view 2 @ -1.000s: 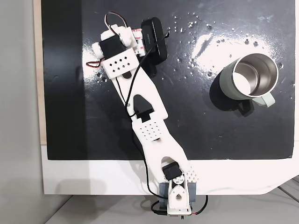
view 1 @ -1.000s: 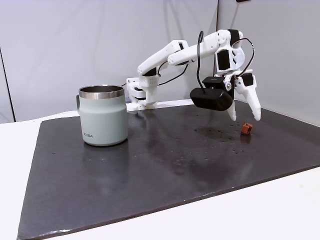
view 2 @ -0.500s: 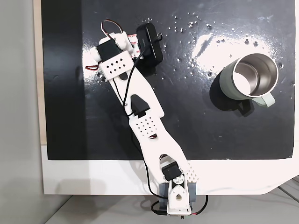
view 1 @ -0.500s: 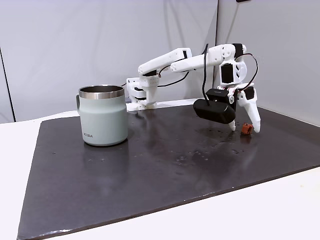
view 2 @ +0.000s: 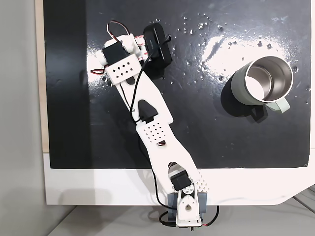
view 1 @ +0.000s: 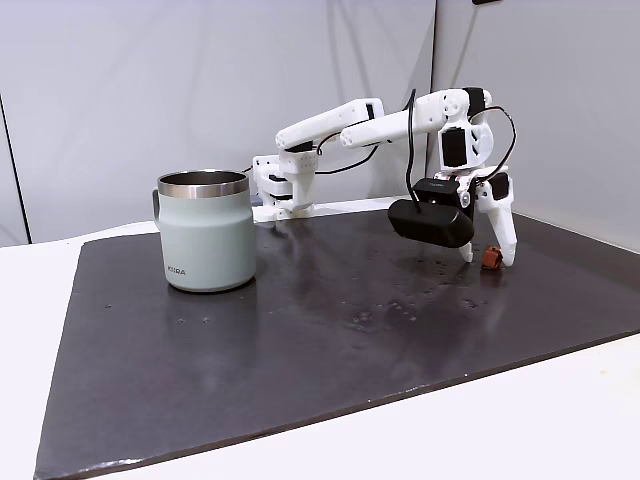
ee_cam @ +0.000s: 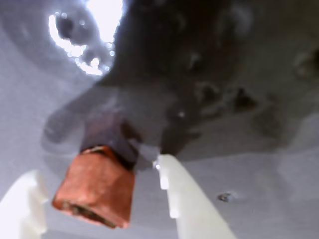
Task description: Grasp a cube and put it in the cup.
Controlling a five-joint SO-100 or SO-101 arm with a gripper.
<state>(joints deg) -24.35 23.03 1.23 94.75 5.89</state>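
The red-orange cube needs to go in the cup. My gripper should grab it by its opposite sides next.
The tiny red-orange cube lies on the dark mat, seen close up in the wrist view between two white fingers. My gripper is open, tips down at the mat, with a finger on either side of the cube and a gap on the right side. In a fixed view from the side the gripper straddles the cube at the mat's far right. The pale grey-green cup stands upright well to the left. From above, the cup is at the right and the arm's wrist hides the cube.
A black camera body hangs off the wrist just left of the fingers. The glossy dark mat lies on a white table, with the arm's base at its near edge from above. Open mat separates the gripper and the cup.
The arm has stretched out and lowered: the open fingers, which hung above and behind the cube, now reach down to the mat on both sides of it. The cup has not moved.
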